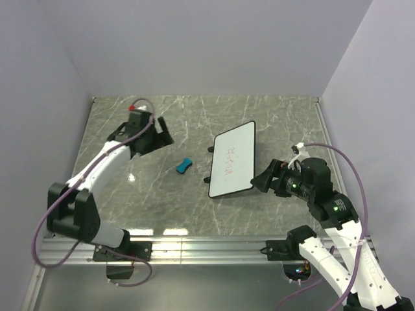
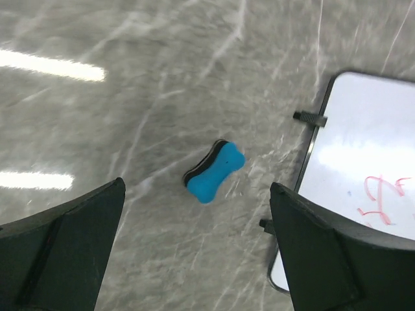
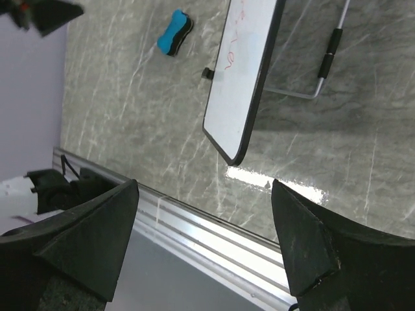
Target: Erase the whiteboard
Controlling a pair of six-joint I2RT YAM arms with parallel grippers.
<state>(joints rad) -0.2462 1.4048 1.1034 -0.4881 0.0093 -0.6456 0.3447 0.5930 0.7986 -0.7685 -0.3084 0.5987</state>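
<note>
I next need to pick up the eraser across its narrow middle (image 1: 184,166) with my left gripper, to keep the blue eraser's black bottom free to erase the whiteboard (image 1: 233,160).
The whiteboard (image 1: 233,160) lies tilted on its stand in the middle of the table, with faint red scribbles near its centre; it also shows in the left wrist view (image 2: 363,175) and in the right wrist view (image 3: 243,71). A small blue eraser (image 1: 184,165) lies on the table to its left, and shows in the left wrist view (image 2: 214,172) and in the right wrist view (image 3: 174,32). My left gripper (image 1: 160,133) is open and empty, up and left of the eraser. My right gripper (image 1: 264,177) is open and empty, just right of the board's near right corner.
The table is grey marble (image 1: 162,201) with a metal rail (image 1: 207,245) along its near edge. Pale walls close in the back and both sides. The board's wire stand (image 3: 321,71) sticks out behind it.
</note>
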